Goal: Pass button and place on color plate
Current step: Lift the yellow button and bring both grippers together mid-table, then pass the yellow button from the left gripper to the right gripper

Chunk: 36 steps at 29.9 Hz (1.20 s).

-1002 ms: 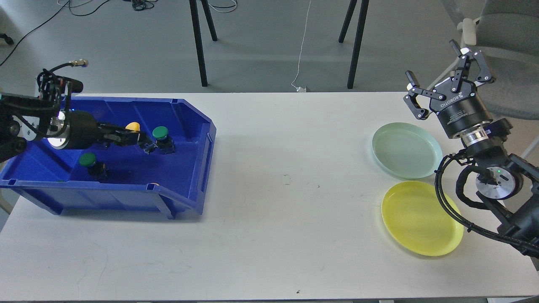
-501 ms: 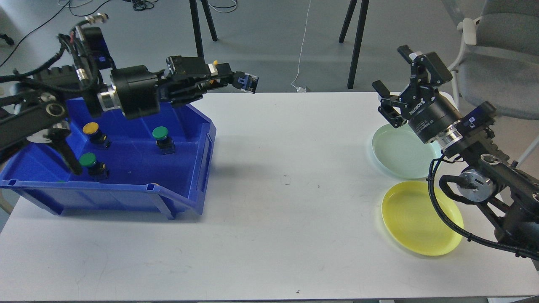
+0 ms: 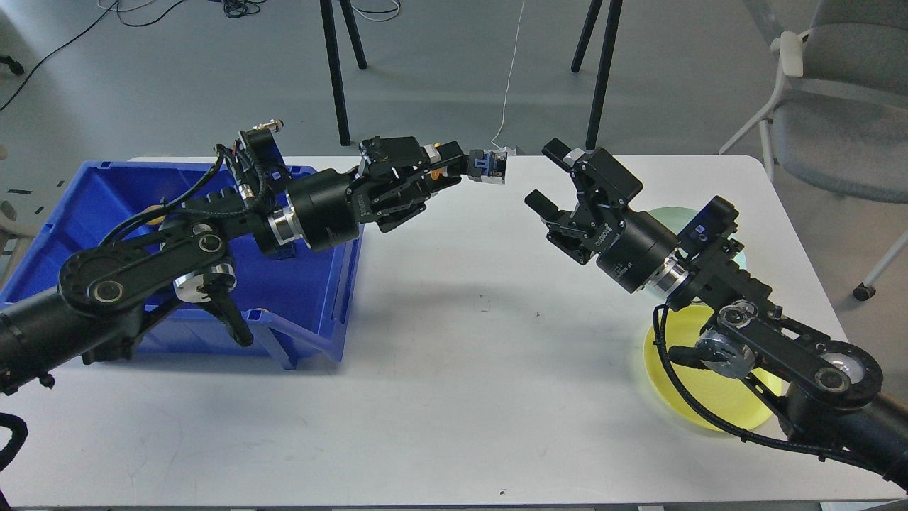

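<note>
The button needs to go on the yellow plate, so my right gripper should hold it by its blue-black base.
My left gripper is shut on a button. Its blue and black base sticks out to the right, and a bit of yellow cap shows between the fingers. It is held in the air above the table's far middle. My right gripper is open, a short way to the right of the button, facing it and not touching it. The yellow plate lies at the right, partly under my right arm. The pale green plate behind it is mostly hidden by that arm.
The blue bin stands at the left, largely covered by my left arm, with a yellow button just showing inside. A grey chair and black stand legs are beyond the table's far edge.
My left gripper has lifted the button out of the bin and carried it right to the table's middle. My right gripper has swung left from over the plates toward it, still open.
</note>
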Motion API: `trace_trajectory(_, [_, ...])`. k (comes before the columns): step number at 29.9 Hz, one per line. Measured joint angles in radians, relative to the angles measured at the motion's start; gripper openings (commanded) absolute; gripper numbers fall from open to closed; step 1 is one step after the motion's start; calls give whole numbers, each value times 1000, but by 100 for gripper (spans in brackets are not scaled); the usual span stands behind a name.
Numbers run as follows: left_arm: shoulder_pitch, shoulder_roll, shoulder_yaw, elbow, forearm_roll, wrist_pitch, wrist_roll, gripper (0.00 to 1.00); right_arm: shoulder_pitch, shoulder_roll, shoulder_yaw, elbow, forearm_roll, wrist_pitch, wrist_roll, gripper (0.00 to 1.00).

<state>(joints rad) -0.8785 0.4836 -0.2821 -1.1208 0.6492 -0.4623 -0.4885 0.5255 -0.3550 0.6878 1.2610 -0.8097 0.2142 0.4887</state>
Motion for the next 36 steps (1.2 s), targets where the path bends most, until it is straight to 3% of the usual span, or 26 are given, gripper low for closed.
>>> trace_trajectory(19, [6,-30,0,10,1,-2,0,12,16,94,-10,-14,-5,-6,0,94])
trace_trajectory(21, [6,-30,0,10,1,-2,0,12,16,94,-10,-14,-3,-9,0,84])
trace_trajectory(27, [6,-30,0,13,1,-3,0,12,16,91,-10,-7,-11,-19,0,30])
trace_trajectory(28, [6,-30,0,13,1,-3,0,12,16,91,-10,-5,-14,-19,0,26])
trace_trajectory(36, [6,-31,-1,20,-1,-3,0,13,16,101,-17,0,-20,-71,0,15])
